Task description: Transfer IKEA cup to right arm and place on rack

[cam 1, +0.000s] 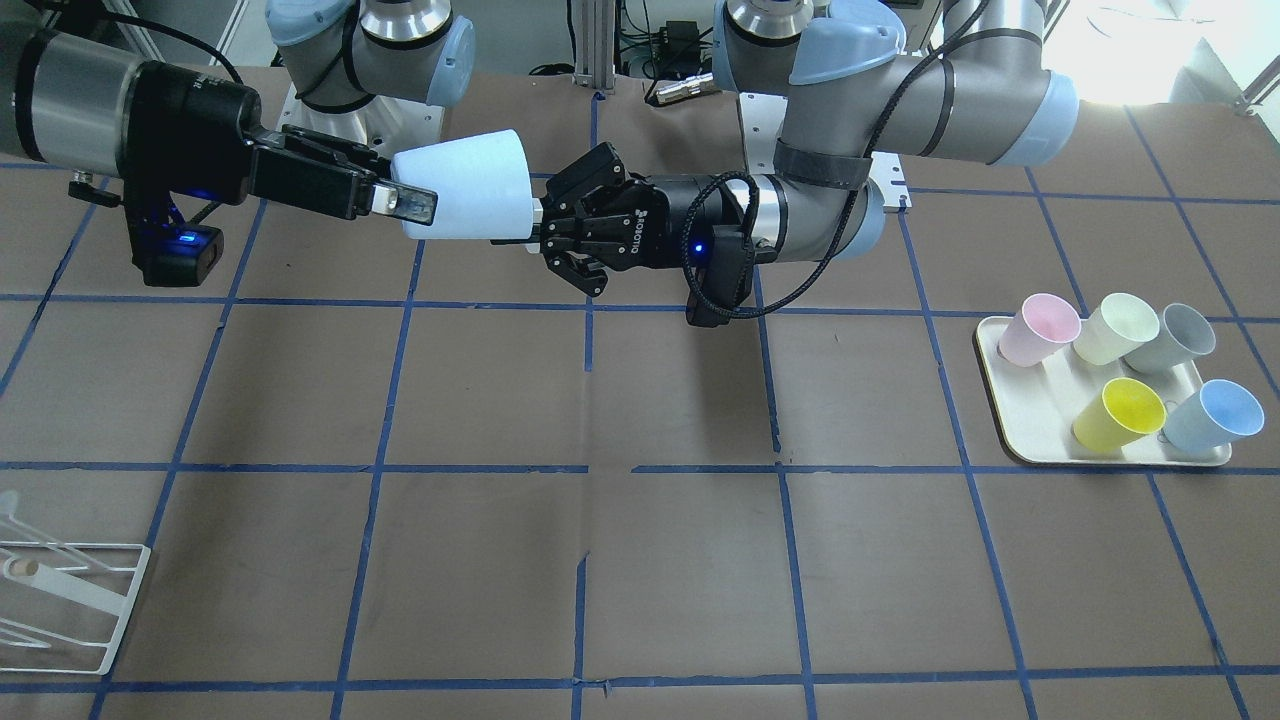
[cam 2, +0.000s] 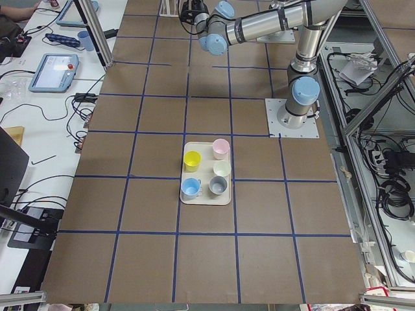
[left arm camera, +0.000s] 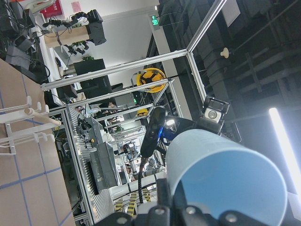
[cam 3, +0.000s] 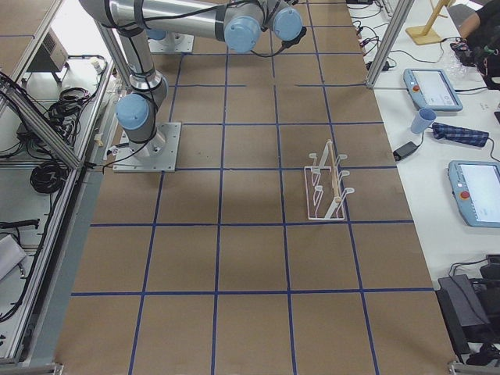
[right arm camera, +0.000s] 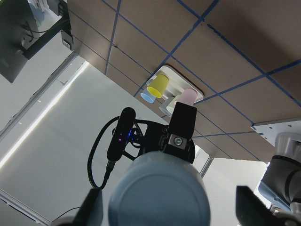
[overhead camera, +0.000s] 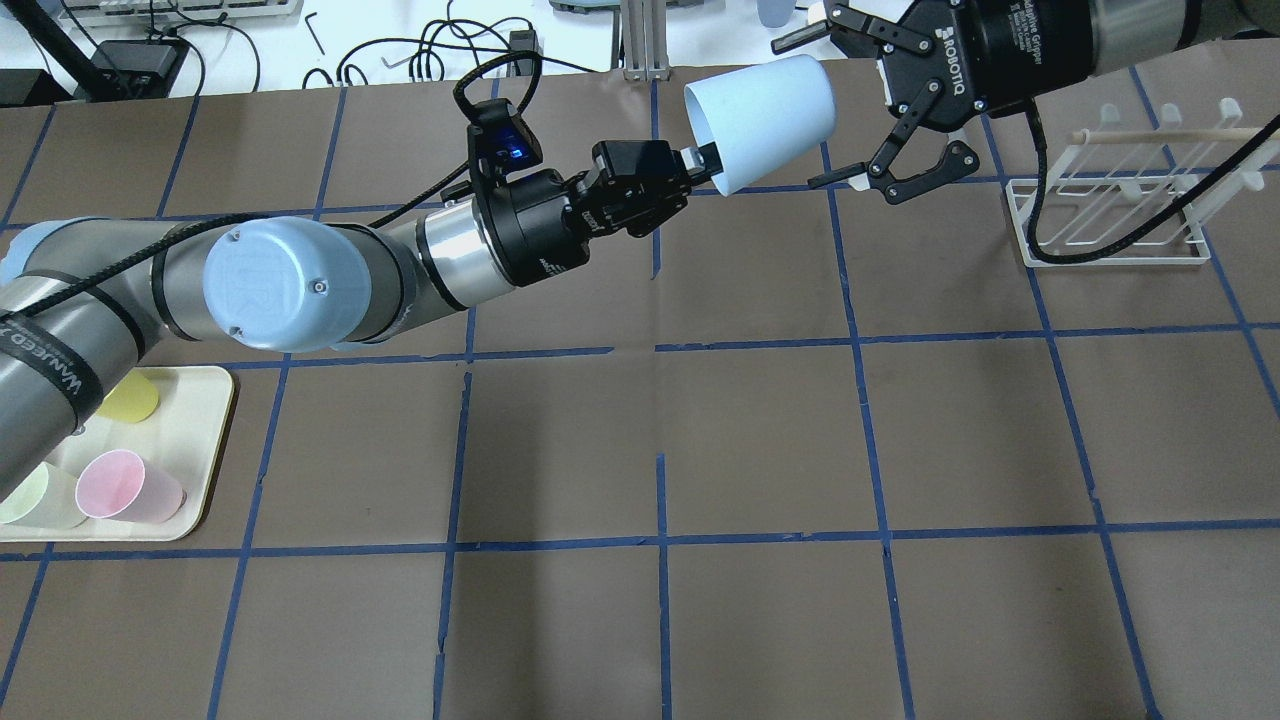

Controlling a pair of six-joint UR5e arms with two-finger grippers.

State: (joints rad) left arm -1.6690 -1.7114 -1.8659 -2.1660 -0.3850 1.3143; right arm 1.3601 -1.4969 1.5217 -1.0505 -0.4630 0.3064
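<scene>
I should grab the pale blue cup by its base end (cam 1: 420, 192) with my right gripper next, so I can carry the cup over to the rack (cam 1: 74, 600).
The pale blue IKEA cup (overhead camera: 765, 115) hangs on its side in the air over the far middle of the table. It also shows in the front view (cam 1: 465, 190). My left gripper (overhead camera: 700, 162) is shut on the cup's open rim. My right gripper (overhead camera: 812, 110) is open, with its fingers spread on either side of the cup's base end and not closed on it. The right wrist view shows the cup's base (right arm camera: 157, 193) between the wide-apart fingers (right arm camera: 91, 212). The white wire rack (overhead camera: 1110, 215) stands on the table beyond the right gripper.
A cream tray (cam 1: 1000, 400) on my left side holds a pink cup (cam 1: 1040, 330), a yellow cup (cam 1: 1118, 412), a second pale blue cup (cam 1: 1212, 415), a pale green one and a grey one. Brown paper with blue tape lines covers the table.
</scene>
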